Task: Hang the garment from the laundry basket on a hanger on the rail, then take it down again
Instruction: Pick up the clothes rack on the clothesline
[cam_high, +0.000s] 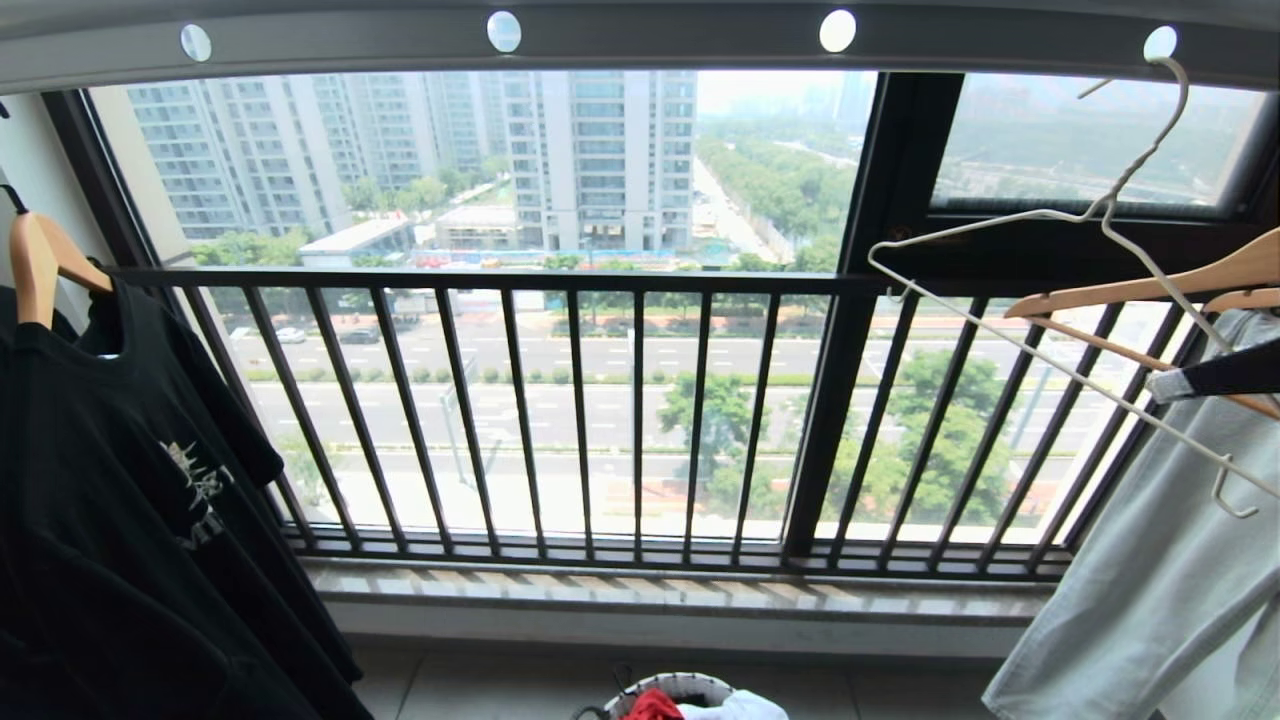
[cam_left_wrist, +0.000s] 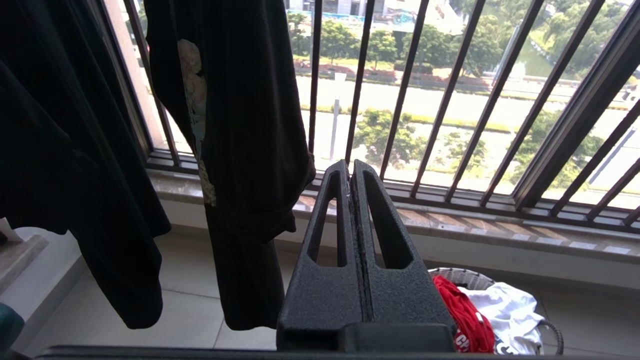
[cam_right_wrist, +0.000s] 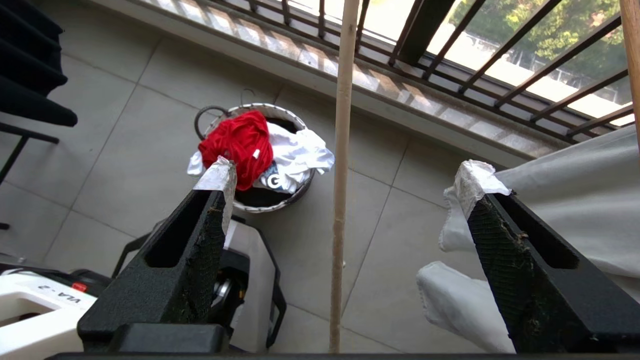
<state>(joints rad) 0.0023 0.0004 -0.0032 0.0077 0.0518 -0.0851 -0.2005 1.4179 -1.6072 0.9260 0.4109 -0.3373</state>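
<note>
My right gripper grabs the hanger by its bottom bar (cam_high: 1154, 422) next, so that the white wire hanger's hook (cam_high: 1180, 94) stays free for the rail.
The red garment (cam_right_wrist: 237, 142) lies bunched in the round white laundry basket (cam_right_wrist: 280, 200) on the tiled floor, with a white cloth beside it. The basket's rim (cam_high: 680, 684) and the garment (cam_high: 652, 706) also show at the head view's lower edge. The white wire hanger (cam_high: 1107, 205) hangs tilted and bare from the rail (cam_high: 650, 40) at the right. My right gripper (cam_right_wrist: 347, 172) is high above the floor, wide open, with a thin pale bar between its jaws touching neither; whose bar it is I cannot tell. My left gripper (cam_left_wrist: 351, 167) is shut and empty, high above the floor near the hanging black clothes.
A black T-shirt (cam_high: 120, 500) on a wooden hanger (cam_high: 35, 265) hangs at the left. A pale grey-blue garment (cam_high: 1150, 590) on wooden hangers (cam_high: 1150, 285) hangs at the right. The black barred window railing (cam_high: 480, 282) runs across behind. My own base (cam_right_wrist: 45, 300) stands next to the basket.
</note>
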